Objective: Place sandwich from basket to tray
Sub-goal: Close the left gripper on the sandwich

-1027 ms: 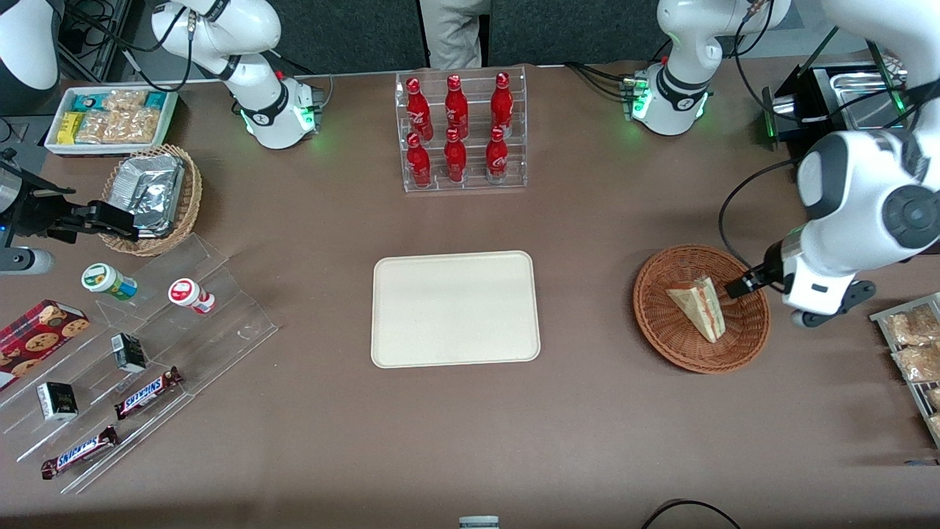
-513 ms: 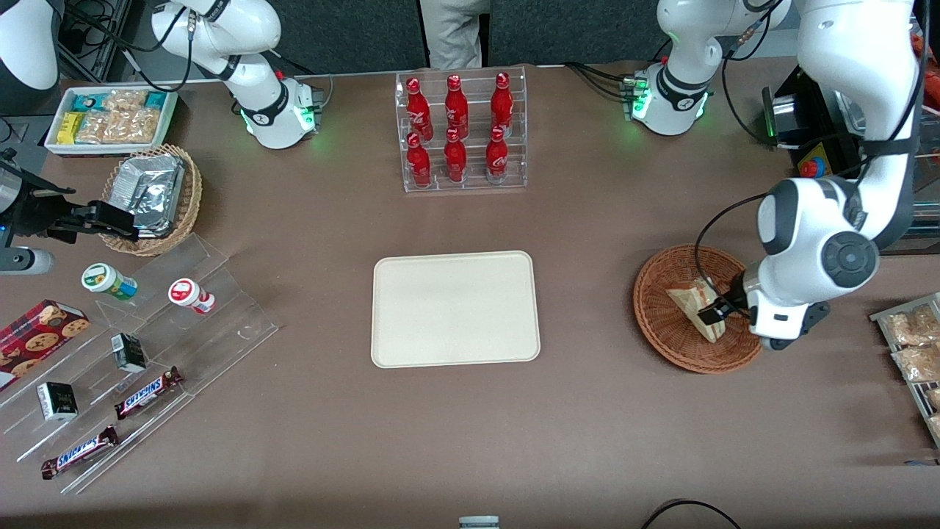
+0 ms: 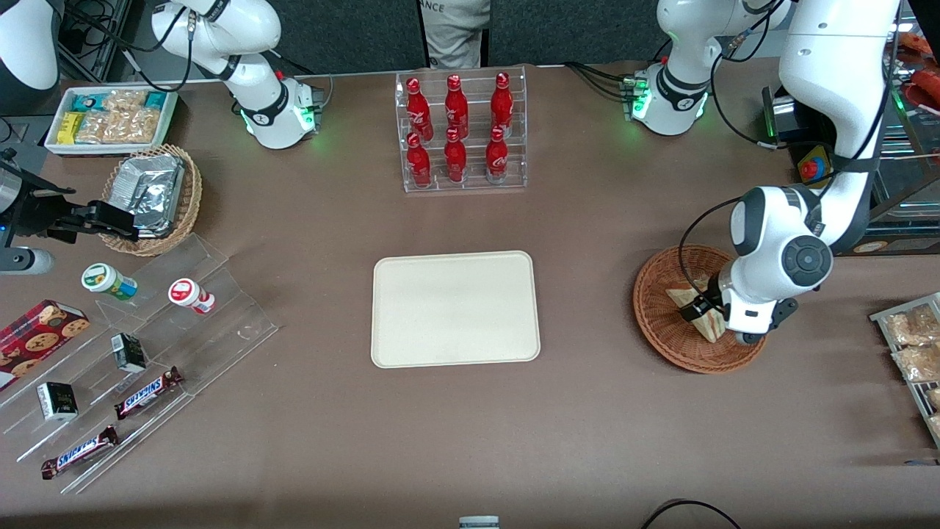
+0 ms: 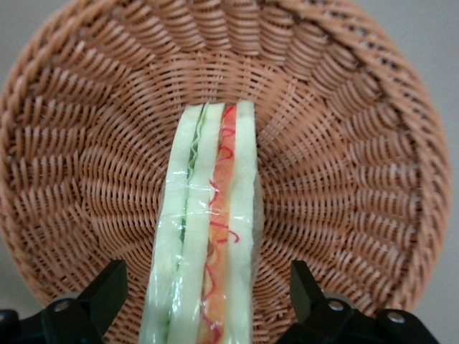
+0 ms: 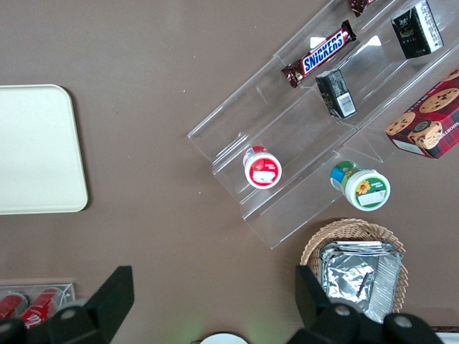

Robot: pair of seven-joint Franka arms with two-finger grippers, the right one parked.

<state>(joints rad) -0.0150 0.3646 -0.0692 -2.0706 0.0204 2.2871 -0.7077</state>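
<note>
My left gripper next needs to grab the wrapped sandwich by its wide end (image 4: pixel 195 315). Then I need to place the sandwich on the cream tray.
The sandwich (image 3: pixel 681 298), a wrapped white-bread wedge with red and green filling, lies in the reddish-brown wicker basket (image 3: pixel 656 323) toward the working arm's end of the table. My left gripper (image 3: pixel 701 314) is down inside the basket, right over the sandwich. The left wrist view shows the sandwich (image 4: pixel 208 229) standing on edge between the two black fingers (image 4: pixel 107 294), with a gap on each side. The gripper (image 4: pixel 206 281) is open and touches neither the sandwich nor the basket (image 4: pixel 344 179). The cream tray (image 3: pixel 455 308) lies bare at the table's middle, also seen as tray (image 5: pixel 36 150).
A clear rack of red bottles (image 3: pixel 461 132) stands farther from the front camera than the tray. A wire tray of snack packets (image 3: pixel 914 353) lies beside the basket at the working arm's end. A clear stepped stand with snacks (image 3: pixel 147 353) and a tan basket with foil pack (image 3: pixel 150 195) lie toward the parked arm's end.
The left gripper has moved down over the sandwich and now straddles it. The sandwich and basket have not shifted.
</note>
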